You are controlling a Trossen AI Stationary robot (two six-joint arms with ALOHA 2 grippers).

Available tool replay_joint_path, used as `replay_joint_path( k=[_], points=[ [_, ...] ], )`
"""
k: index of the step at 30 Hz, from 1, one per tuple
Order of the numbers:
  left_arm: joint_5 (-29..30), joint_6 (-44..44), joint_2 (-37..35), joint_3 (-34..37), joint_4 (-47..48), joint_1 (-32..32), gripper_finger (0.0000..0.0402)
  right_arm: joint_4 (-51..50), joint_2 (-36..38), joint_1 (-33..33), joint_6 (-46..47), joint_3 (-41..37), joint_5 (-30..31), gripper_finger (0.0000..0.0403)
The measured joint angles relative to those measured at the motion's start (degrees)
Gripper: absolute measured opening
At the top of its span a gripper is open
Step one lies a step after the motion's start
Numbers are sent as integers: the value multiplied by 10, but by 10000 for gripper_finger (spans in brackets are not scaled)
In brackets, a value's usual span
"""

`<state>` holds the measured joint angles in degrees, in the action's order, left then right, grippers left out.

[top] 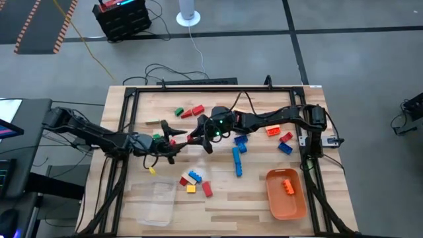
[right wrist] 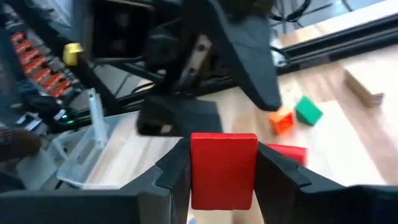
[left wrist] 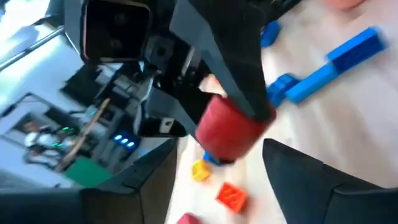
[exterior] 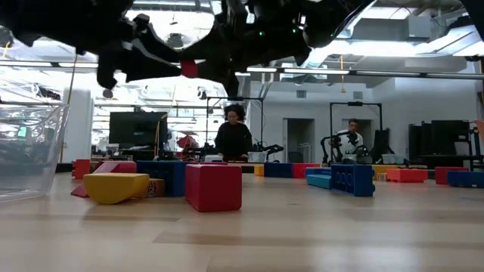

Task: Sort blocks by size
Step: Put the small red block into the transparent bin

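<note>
The near end of the red block is all that my fingers reach, and they are short of the block's middle. My left gripper needs to move forward before it closes on the block.
My right gripper is shut on a red block above the middle of the table; in the low view the block hangs high among the dark arms. My left gripper is open and faces it from the table's left. Its two fingers stand on either side of the red block, apart from it. Other blocks lie on the table: a long blue bar, a small cluster near the front, and red and green ones at the back. My right gripper pinches the red block by two opposite flat sides between its two fingers. The fingers come about level from the table's right and point toward my left gripper. The block is lifted clear of the table.
An orange tray at the front right holds an orange block. A clear plastic tray stands at the front left. Blue, orange and red blocks lie under my right arm. A yellow marker sits on the arm near my left gripper. People show in the room behind.
</note>
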<state>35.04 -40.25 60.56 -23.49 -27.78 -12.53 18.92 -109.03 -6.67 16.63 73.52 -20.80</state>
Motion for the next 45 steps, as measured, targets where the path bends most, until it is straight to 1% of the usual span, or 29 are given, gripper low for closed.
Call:
replay_joint_path(
  k=[3,9,13,16,18,21,27,28,30,38,42,45],
  points=[
    [2,-22,26,-19,-1,-2,244,7,0,0,11,0,2,166],
    [4,-63,75,-47,-3,-6,245,4,0,-2,24,0,3,166],
    [1,-66,93,-58,-12,-7,245,3,0,-2,25,0,4,166],
    [-2,-75,99,-58,-33,-7,237,6,0,-2,32,0,4,169],
    [-2,-83,99,-58,-36,-7,224,5,0,-2,33,0,10,176],
    [0,-86,99,-58,-38,-7,189,6,0,-3,34,0,12,192],
    [-2,-80,99,-58,-41,-1,91,2,0,2,32,0,15,214],
    [-2,-78,99,-58,-39,1,81,1,0,2,30,0,16,215],
    [-2,-76,99,-58,-34,5,79,-2,0,1,28,0,17,216],
    [6,-56,99,-58,-18,10,81,-78,40,-17,-8,0,12,216],
    [8,-37,99,-57,10,15,85,-155,71,-20,-30,1,9,216],
    [6,5,96,-57,42,16,84,-240,91,-20,-44,0,10,216]
  ],
)
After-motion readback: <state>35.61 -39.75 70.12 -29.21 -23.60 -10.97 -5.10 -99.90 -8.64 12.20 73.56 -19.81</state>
